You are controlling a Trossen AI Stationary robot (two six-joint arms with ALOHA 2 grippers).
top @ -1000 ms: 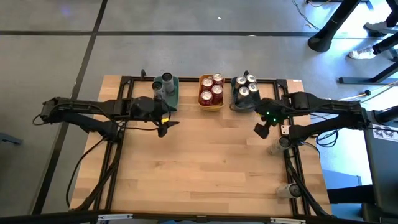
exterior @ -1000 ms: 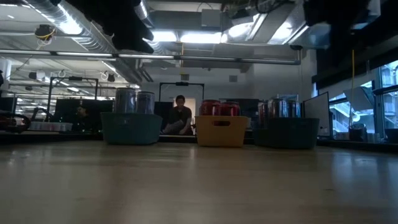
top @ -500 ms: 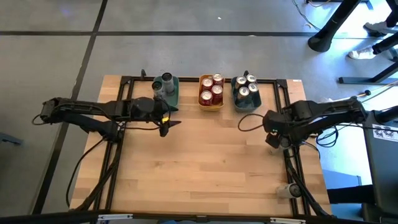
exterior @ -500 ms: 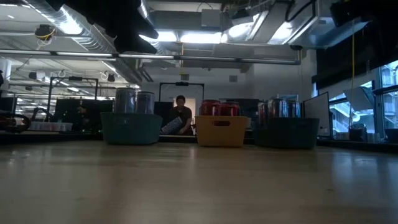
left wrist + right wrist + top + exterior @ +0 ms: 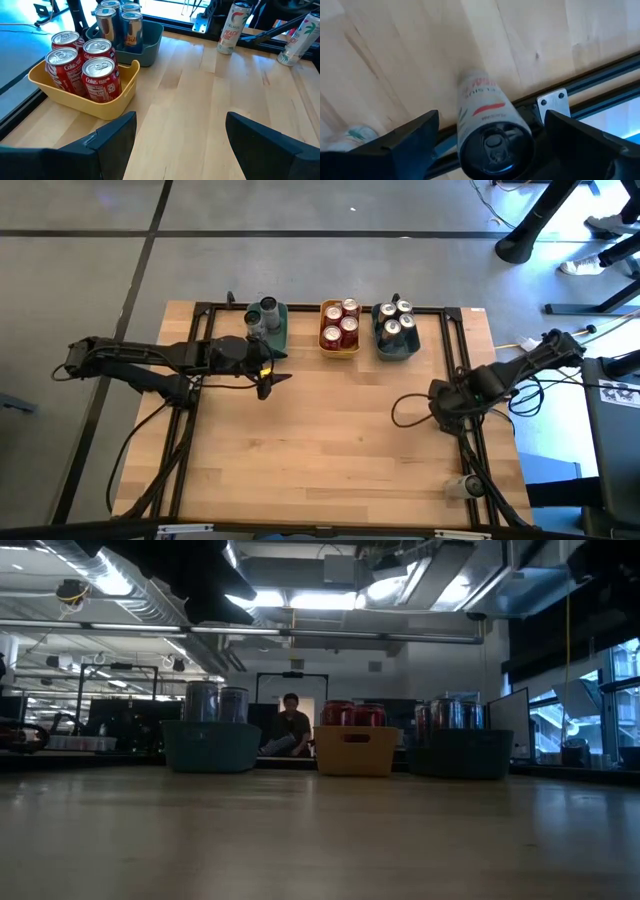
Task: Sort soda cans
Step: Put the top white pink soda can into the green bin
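Note:
I need to move the fingers of my right gripper about 3 cm toward the white can and lower them about 2 cm before I close them on the can's top (image 5: 496, 149). They are above that top, so they would miss it if I closed now.
Three bins stand in a row at the table's far edge. The teal bin (image 5: 270, 326) holds silver-grey soda cans, the yellow bin (image 5: 340, 328) red soda cans (image 5: 82, 65), and the grey bin (image 5: 396, 330) dark ones (image 5: 120, 22). My left gripper (image 5: 267, 383) hovers open in front of the teal bin, holding nothing. My right gripper (image 5: 440, 412) points down at the table's right edge. It is open above a white can with red print (image 5: 490, 132), which stands upright below the fingers, untouched.
A second white can (image 5: 468, 485) stands upright at the right edge nearer the front; both white cans (image 5: 234, 22) show far off in the left wrist view. A black frame rail (image 5: 590, 82) runs along the table's right edge. People sit in the room behind (image 5: 290, 725).
My right gripper has swung from in front of the grey bin toward the table's right edge and nearer the front. It has tipped to point down and now stands over the white can. Its fingers stay open. The cans have not moved.

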